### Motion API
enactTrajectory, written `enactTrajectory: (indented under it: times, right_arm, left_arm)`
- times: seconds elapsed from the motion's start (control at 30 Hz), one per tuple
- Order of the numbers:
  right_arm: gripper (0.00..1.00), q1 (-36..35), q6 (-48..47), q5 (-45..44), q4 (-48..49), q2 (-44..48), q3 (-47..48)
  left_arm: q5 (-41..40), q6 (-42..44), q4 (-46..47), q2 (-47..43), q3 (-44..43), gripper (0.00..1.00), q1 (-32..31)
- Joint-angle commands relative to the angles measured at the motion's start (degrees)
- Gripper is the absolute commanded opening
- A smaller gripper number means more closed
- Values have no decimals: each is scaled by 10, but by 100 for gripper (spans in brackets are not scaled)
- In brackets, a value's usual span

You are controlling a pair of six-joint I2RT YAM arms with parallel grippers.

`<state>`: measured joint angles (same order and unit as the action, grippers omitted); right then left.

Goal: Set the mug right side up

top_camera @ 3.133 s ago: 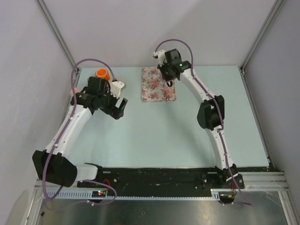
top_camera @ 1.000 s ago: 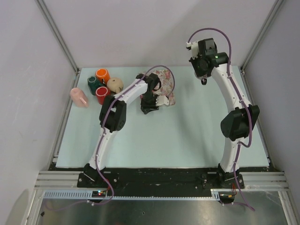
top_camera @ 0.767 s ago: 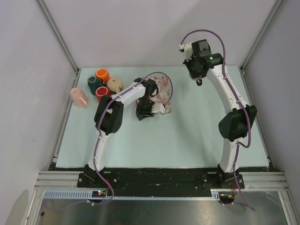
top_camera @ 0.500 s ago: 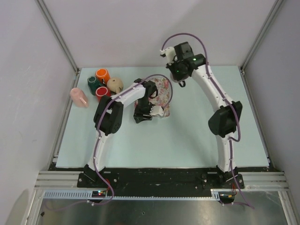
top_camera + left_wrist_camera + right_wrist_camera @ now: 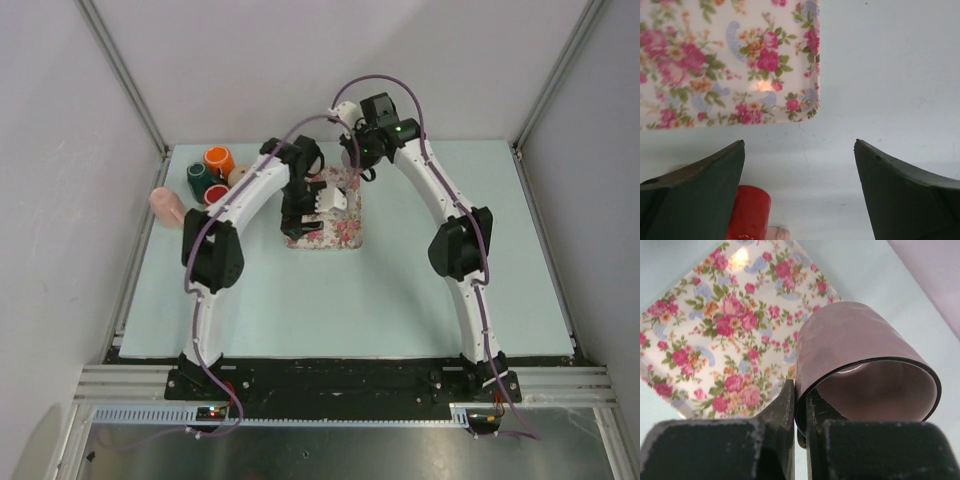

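The mug hangs above the tray and partly past its edge, so it would drop from too high now. I should lower it about 10 cm and move it about 3 cm to the left before my right gripper lets go.
A mauve mug with a dark rim lies tilted on its side over the floral tray, its opening toward the right wrist camera. My right gripper is shut on the mug's rim, one finger outside the wall and one inside. In the top view the right gripper is at the tray's far edge, and the mug is hidden under the wrist. My left gripper is open and empty above a tray corner. In the top view it hangs over the tray's left side.
Several mugs stand at the far left: orange, green, red, tan, and a pink one at the table edge. The red mug shows under the left fingers. Walls close in on three sides.
The left arm has swung its elbow outward and its wrist has moved left over the tray's left side. The right gripper has shifted slightly toward the tray's far edge, still holding the mug.
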<state>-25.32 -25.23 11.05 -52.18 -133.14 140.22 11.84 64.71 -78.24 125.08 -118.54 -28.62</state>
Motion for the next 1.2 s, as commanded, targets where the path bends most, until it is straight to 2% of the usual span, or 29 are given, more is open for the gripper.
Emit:
enactTrajectory:
  times: [0.0, 0.2, 0.33, 0.67, 0.73, 0.83, 0.9, 0.97, 1.03, 1.13, 1.17]
  right_arm:
    - [0, -11, -24, 26, 75, -47, 33]
    - [0, -16, -18, 18, 98, -85, 42]
    - [0, -23, -32, 0, 106, -95, 41]
    - [0, -27, -45, -11, 89, -117, 31]
    - [8, -29, -47, -21, 91, -119, 28]
    - [39, -33, -43, -32, 100, -113, 27]
    - [53, -35, -39, -33, 110, -107, 28]
    - [60, -38, -37, -33, 123, -100, 28]
    - [62, -41, -38, -37, 134, -95, 28]
    - [67, -48, -37, -55, 140, -85, 31]
    - [71, -50, -33, -62, 140, -77, 31]
  left_arm:
    - [73, -8, -97, -111, 25, 94, 55]
    - [99, -7, -74, -166, 111, 94, 128]
    - [111, -19, -56, -181, 129, 94, 156]
    - [118, -25, -39, -190, 147, 94, 175]
    - [118, -27, -37, -190, 144, 94, 175]
    - [119, -28, -36, -189, 144, 94, 175]
    - [119, -29, -36, -189, 145, 94, 176]
    - [118, -32, -36, -189, 143, 94, 177]
    - [116, -39, -35, -190, 135, 94, 179]
    - [116, -73, -30, -189, 112, 94, 186]
    - [120, -99, -26, -188, 99, 94, 193]
